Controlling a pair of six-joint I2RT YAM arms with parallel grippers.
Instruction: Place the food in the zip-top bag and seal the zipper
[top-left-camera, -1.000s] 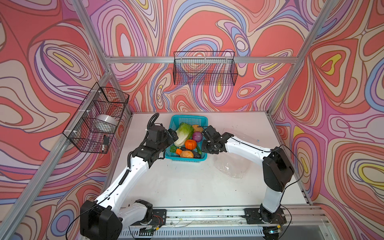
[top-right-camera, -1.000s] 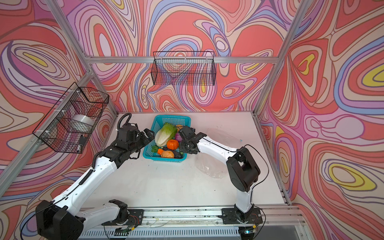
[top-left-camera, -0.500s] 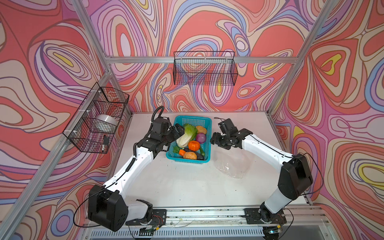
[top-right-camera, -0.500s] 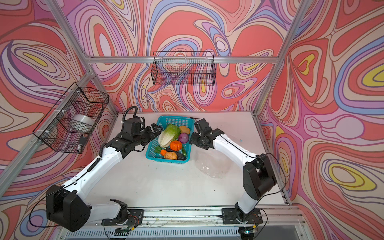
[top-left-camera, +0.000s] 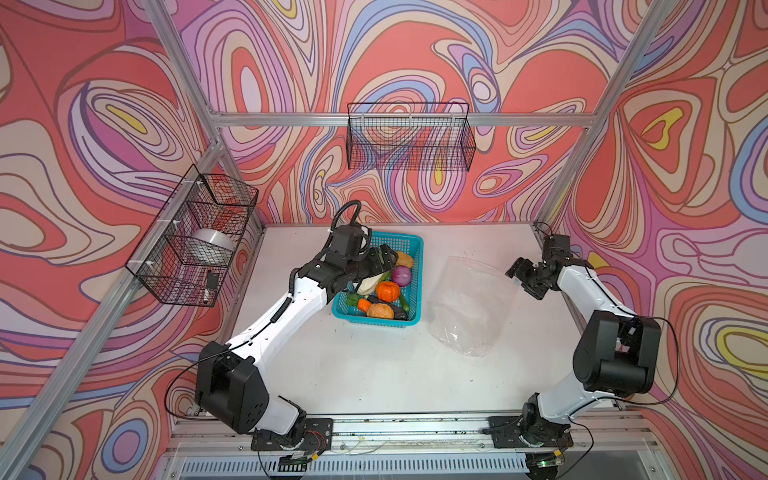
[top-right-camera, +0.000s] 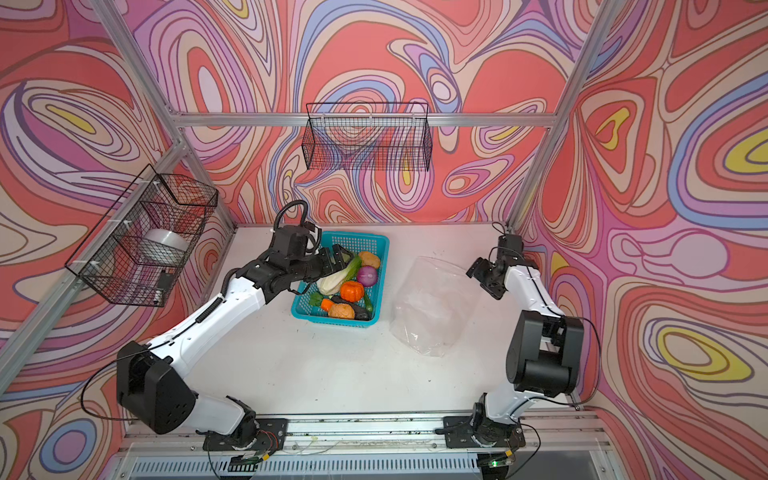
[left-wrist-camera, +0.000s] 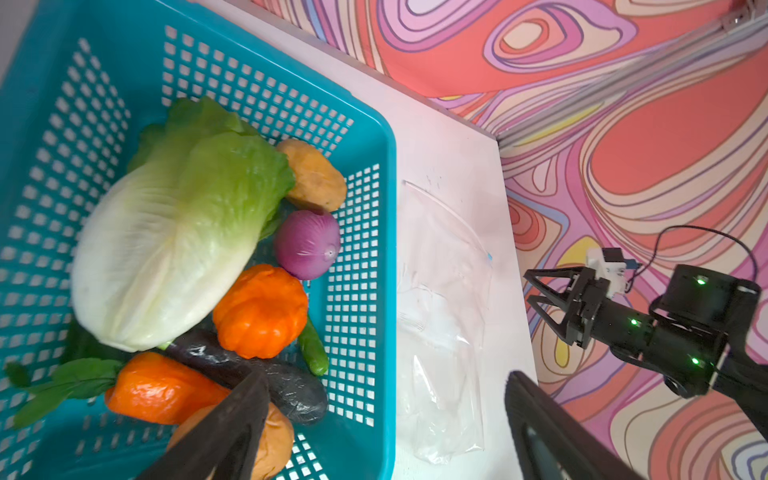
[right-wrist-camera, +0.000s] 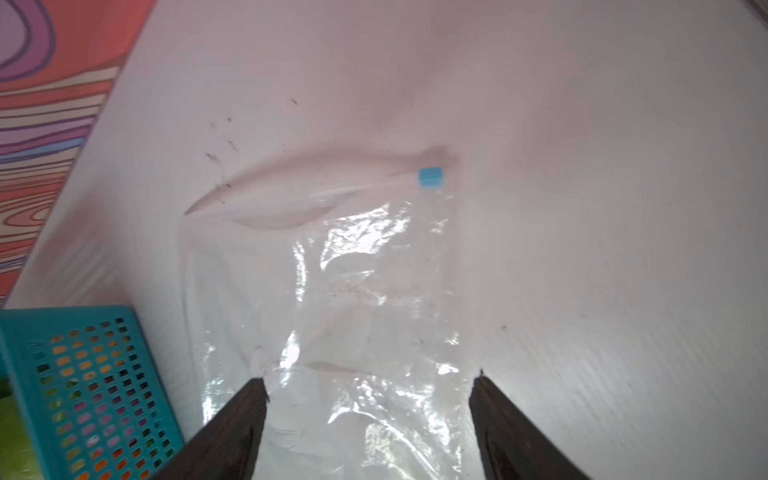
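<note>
The robot's right gripper needs to keep the bag's zipper opening free to open, so it will next grab the zip-top bag (top-left-camera: 469, 307) by its side edge near the blue slider.
The food lies heaped in a teal basket (top-left-camera: 418, 266) mid-table: lettuce (left-wrist-camera: 174, 224), purple onion (left-wrist-camera: 307, 243), orange pumpkin (left-wrist-camera: 262, 311), two potatoes (left-wrist-camera: 316, 174), carrot (left-wrist-camera: 158, 390) and dark eggplant (left-wrist-camera: 299, 395). Open and empty, my left gripper (top-left-camera: 384, 259) (left-wrist-camera: 385, 376) hovers over the basket's back part, above the lettuce. The zip-top bag (top-left-camera: 469, 307) (right-wrist-camera: 353, 291) lies flat and empty, right of the basket. Its zipper's blue slider (right-wrist-camera: 431, 177) sits at the far right corner. My right gripper (top-left-camera: 521, 282) (right-wrist-camera: 369, 378) hangs open, just right of the bag.
A wire basket (top-left-camera: 195, 237) holding a silver roll hangs on the left wall, and another wire basket (top-left-camera: 409, 137) hangs on the back wall. The right arm's elbow (top-left-camera: 615, 357) stands close to the right wall. Metal frame posts stand in the back corners.
My right gripper has opened and swung from the basket's right side to beyond the bag. My left gripper has moved from the basket's left side to above it.
</note>
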